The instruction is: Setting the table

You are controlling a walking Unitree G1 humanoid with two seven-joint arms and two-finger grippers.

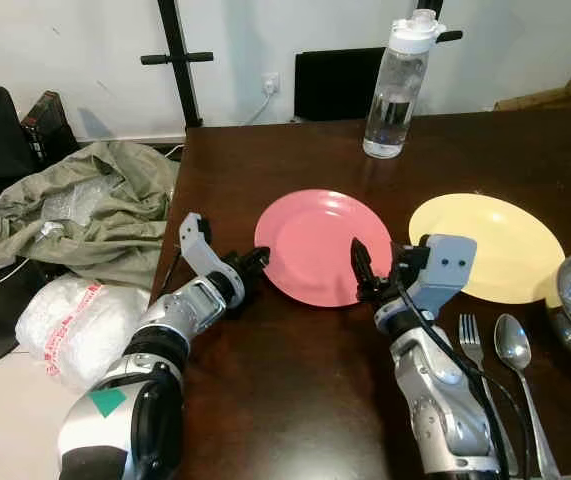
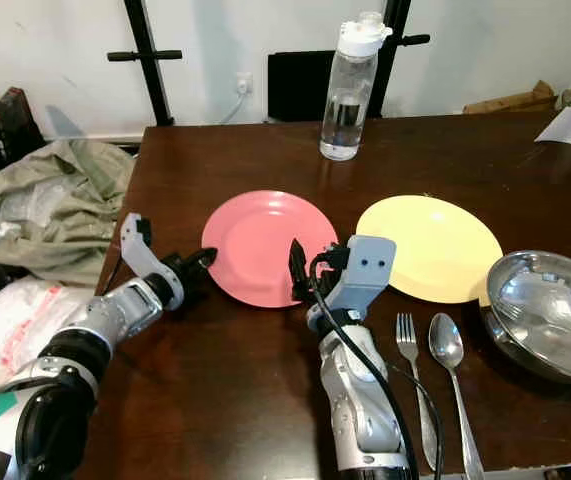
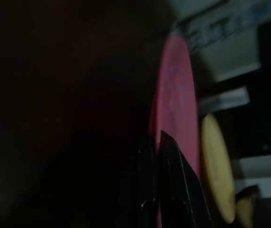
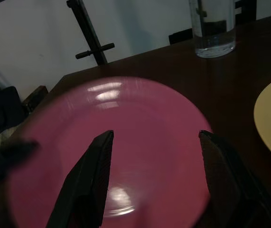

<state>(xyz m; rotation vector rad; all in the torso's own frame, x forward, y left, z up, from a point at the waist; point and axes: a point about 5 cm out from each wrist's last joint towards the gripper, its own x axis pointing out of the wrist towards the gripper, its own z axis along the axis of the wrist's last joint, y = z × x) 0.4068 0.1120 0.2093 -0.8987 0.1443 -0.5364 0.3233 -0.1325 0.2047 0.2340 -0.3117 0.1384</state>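
The pink plate has a round face far wider than my open fingers, so my right gripper needs to grab the plate by its thin rim (image 1: 351, 301) next.
A pink plate (image 1: 317, 240) lies on the dark wooden table (image 1: 295, 400), with a yellow plate (image 1: 495, 245) to its right. My left gripper (image 1: 257, 262) is shut, its tips at the pink plate's left rim; in the left wrist view its fingers (image 3: 173, 190) are closed on that rim. My right gripper (image 1: 377, 262) is open at the plate's near right edge. In the right wrist view its fingertips (image 4: 103, 142) stand wide apart over the pink plate (image 4: 144, 123). A fork (image 1: 473, 345) and a spoon (image 1: 513, 345) lie beside my right arm.
A steel bowl (image 2: 550, 310) sits at the table's right edge. A clear water bottle (image 1: 397, 90) stands behind the plates. Off the table's left edge lie a green jacket (image 1: 85, 210) and a plastic bag (image 1: 70, 325). A black stand (image 1: 177, 60) rises by the wall.
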